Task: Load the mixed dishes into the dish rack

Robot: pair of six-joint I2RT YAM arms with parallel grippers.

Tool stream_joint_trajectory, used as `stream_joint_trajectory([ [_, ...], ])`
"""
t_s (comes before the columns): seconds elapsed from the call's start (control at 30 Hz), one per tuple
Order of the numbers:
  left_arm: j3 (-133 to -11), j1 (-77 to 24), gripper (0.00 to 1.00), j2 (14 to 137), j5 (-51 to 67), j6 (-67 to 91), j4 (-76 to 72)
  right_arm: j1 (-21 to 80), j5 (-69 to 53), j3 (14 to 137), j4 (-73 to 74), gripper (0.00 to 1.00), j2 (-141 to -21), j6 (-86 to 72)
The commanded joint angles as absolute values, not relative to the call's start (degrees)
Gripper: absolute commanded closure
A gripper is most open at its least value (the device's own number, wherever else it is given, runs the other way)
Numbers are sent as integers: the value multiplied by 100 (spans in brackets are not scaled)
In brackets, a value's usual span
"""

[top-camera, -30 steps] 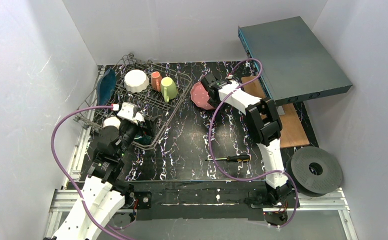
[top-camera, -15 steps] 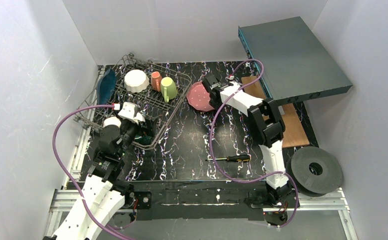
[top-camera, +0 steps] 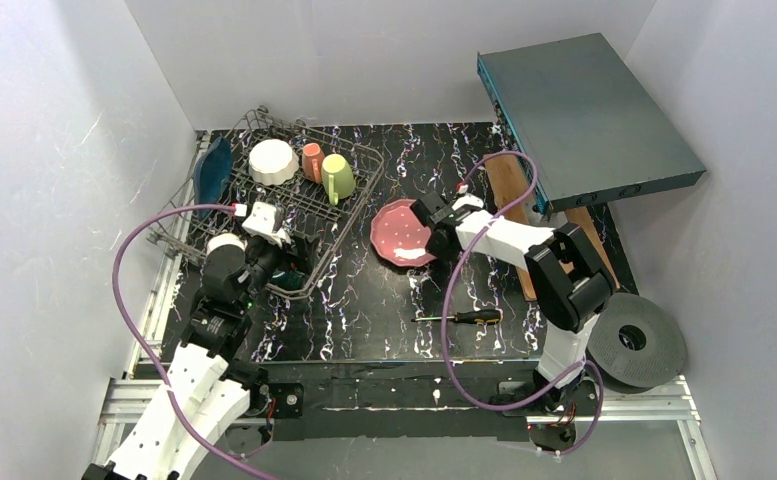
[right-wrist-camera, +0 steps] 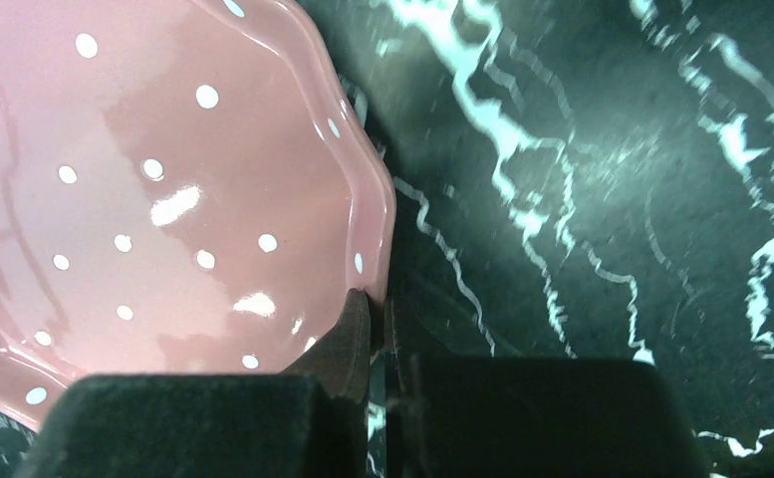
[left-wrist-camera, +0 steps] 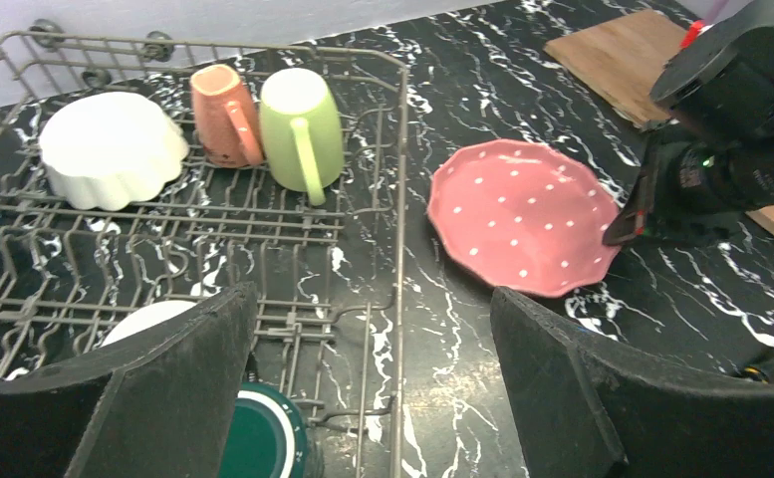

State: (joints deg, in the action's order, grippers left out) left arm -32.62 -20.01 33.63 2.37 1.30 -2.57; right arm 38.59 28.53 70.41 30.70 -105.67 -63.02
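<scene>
I should stand the pink dotted plate edgewise in the rack (top-camera: 304, 205), so I should grab it with my left gripper by its free rim (top-camera: 375, 231), across its sides.
The pink dotted plate (top-camera: 401, 232) (left-wrist-camera: 522, 214) (right-wrist-camera: 163, 199) hangs tilted just right of the dish rack (top-camera: 304, 205) (left-wrist-camera: 402, 199), with my right gripper (top-camera: 430, 228) (right-wrist-camera: 375, 314) shut on its right rim. In the rack stand the white bowl (top-camera: 272, 161) (left-wrist-camera: 112, 149), the small salmon cup (top-camera: 312, 160) (left-wrist-camera: 225, 115) and the yellow-green mug (top-camera: 337, 177) (left-wrist-camera: 301, 124). The blue leaf-shaped plate (top-camera: 210, 170) leans at its far left. My left gripper (top-camera: 274, 262) (left-wrist-camera: 371, 299) is open over the rack's near right corner, above the green-inside cup (left-wrist-camera: 253, 438).
A black-and-yellow screwdriver (top-camera: 464, 317) lies on the dark marbled table near the front. A flat teal-grey box (top-camera: 584, 110) rests at the back right over a wooden board (top-camera: 509, 180). A black spool (top-camera: 632, 342) sits at the right front.
My right gripper shut on the plate's rim and carried it nearer. The left arm barely moved.
</scene>
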Motion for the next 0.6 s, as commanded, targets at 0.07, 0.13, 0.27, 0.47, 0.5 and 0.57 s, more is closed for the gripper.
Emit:
stream_joint_trajectory([
  [0.07,-3288,-2055,15,3501,1493,207,-725,4431,2490,6529,3177,99,-10135,-5749],
  [0.13,-3298,-2124,15,3640,1903,212,-752,4464,2381,6461,3191,99,-10009,-5706],
  [0.27,-3264,-2549,16,3986,3024,-261,-685,4464,2044,6327,3208,99,-9685,-5321],
  [0.47,-2931,-3890,12,4019,2443,-1366,-431,4409,1203,6136,3079,99,-9238,-4812],
  [0.5,-2816,-4168,11,3959,2184,-1569,-479,4397,1151,6127,3078,99,-9178,-4792],
  [0.57,-2632,-4728,10,3861,1531,-1901,-519,4395,1083,6150,3113,99,-9056,-4737],
])
